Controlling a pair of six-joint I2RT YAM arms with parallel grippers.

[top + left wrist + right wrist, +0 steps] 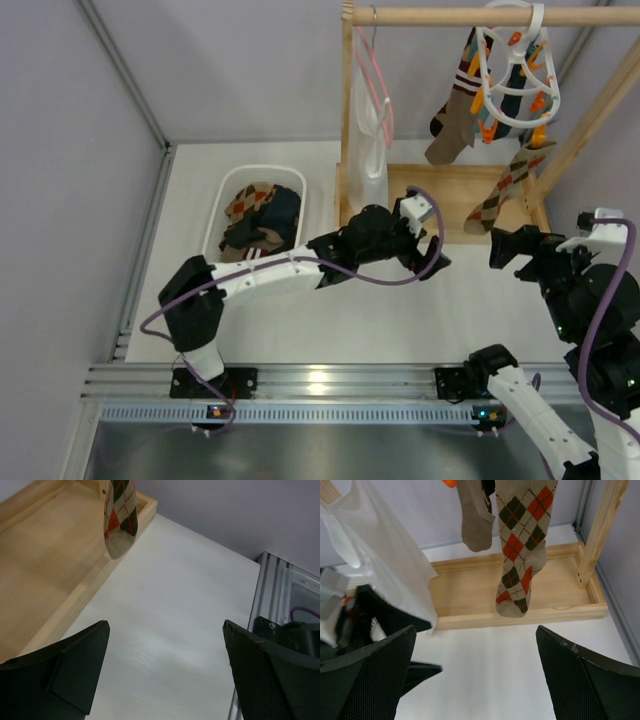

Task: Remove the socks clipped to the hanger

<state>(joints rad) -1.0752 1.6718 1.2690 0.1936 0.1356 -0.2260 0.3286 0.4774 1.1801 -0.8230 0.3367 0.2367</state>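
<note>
The clipped cuff should stay free so the sock can be unclipped and removed. My left gripper will next pick up the argyle sock by its hanging toe end [486, 212] [120, 536].
The white oval hanger [515, 75] with orange and teal clips hangs from the wooden rod. A taupe sock with a striped cuff [452, 112] and a red, green and tan argyle sock [503, 197] hang from it; a dark sock among the clips is hard to make out. My left gripper [428, 260] is open and empty, low over the table in front of the rack base; the argyle toe [120, 517] hangs above and ahead of it [165, 665]. My right gripper [512, 246] is open and empty, below and in front of the argyle sock [522, 545] and the taupe sock [475, 522].
The wooden rack has a tray base [455, 190] and upright posts [600, 530]. A white cloth bag [380, 555] hangs on a pink wire hanger [380, 75] at the rack's left. A white basket [225, 200] holding socks stands on the table's left.
</note>
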